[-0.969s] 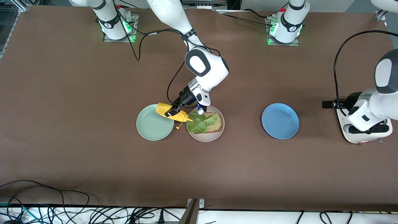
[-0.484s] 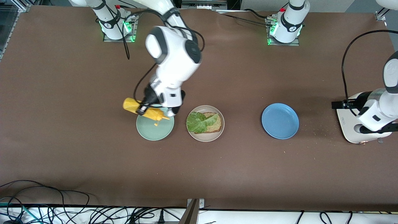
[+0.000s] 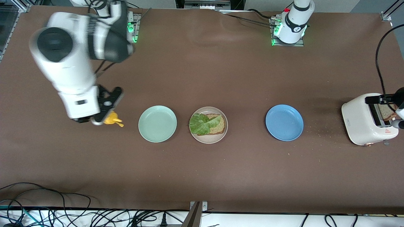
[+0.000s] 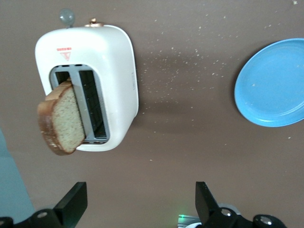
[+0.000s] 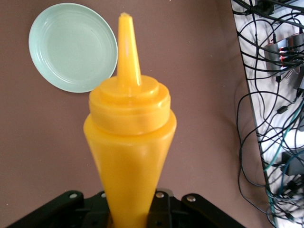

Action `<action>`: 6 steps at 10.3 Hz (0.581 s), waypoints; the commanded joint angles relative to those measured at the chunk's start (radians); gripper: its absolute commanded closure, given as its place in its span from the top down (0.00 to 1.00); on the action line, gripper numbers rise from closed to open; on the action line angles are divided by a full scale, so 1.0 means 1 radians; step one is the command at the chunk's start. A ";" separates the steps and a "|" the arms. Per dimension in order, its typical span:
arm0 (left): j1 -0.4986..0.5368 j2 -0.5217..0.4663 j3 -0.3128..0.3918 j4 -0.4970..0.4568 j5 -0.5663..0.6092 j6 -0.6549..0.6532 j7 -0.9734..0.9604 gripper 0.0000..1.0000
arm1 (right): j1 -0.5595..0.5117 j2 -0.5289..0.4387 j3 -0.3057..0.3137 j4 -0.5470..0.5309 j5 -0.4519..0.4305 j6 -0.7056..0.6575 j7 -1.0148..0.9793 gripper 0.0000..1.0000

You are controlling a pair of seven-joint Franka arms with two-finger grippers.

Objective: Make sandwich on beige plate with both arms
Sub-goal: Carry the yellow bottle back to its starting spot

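The left gripper grabs the bread slice's crust edge sticking out of the toaster next, to top the lettuce on the beige plate point(image 3: 206, 141).
On the beige plate point(image 3: 206, 141) at mid-table lies one bread slice point(image 3: 218, 126) with a lettuce leaf point(image 3: 201, 123) over it. A second bread slice point(image 4: 61, 118) sticks up out of a slot of the white toaster point(image 4: 111, 71) at the left arm's end. My left gripper point(image 4: 140, 202) hangs open over the table beside the toaster, nothing between its fingers point(image 4: 71, 204). My right gripper point(image 5: 128, 211) is shut on the yellow squeeze bottle point(image 5: 128, 142), held over the table toward the right arm's end, beside the mint-green plate point(image 3: 157, 123).
A blue plate point(image 3: 284, 122) sits between the beige plate and the toaster point(image 3: 359, 119). Crumbs are scattered on the brown table by the toaster. Cables run along the table edge nearest the front camera point(image 3: 63, 214).
My right arm swung the yellow bottle from over the beige plate, past the mint-green plate, toward the right arm's end. My left arm drew back off the toaster, uncovering it and its slice.
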 commanded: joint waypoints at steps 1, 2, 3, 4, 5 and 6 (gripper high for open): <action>0.044 -0.017 -0.012 -0.039 0.030 0.012 0.042 1.00 | -0.112 -0.009 -0.013 -0.020 0.160 -0.050 -0.167 0.00; 0.058 -0.023 -0.012 -0.070 0.034 0.039 0.042 1.00 | -0.172 -0.009 -0.015 -0.050 0.263 -0.061 -0.249 0.00; 0.087 -0.047 -0.013 -0.126 0.032 0.096 0.042 1.00 | -0.236 -0.007 -0.012 -0.095 0.373 -0.077 -0.339 0.00; 0.107 -0.087 -0.015 -0.209 0.032 0.187 0.042 1.00 | -0.299 -0.006 -0.009 -0.162 0.492 -0.093 -0.442 0.00; 0.127 -0.115 -0.015 -0.269 0.032 0.261 0.042 1.00 | -0.353 -0.001 -0.003 -0.235 0.608 -0.122 -0.546 0.00; 0.145 -0.124 -0.015 -0.287 0.032 0.308 0.047 1.00 | -0.405 0.008 0.002 -0.292 0.697 -0.168 -0.634 0.00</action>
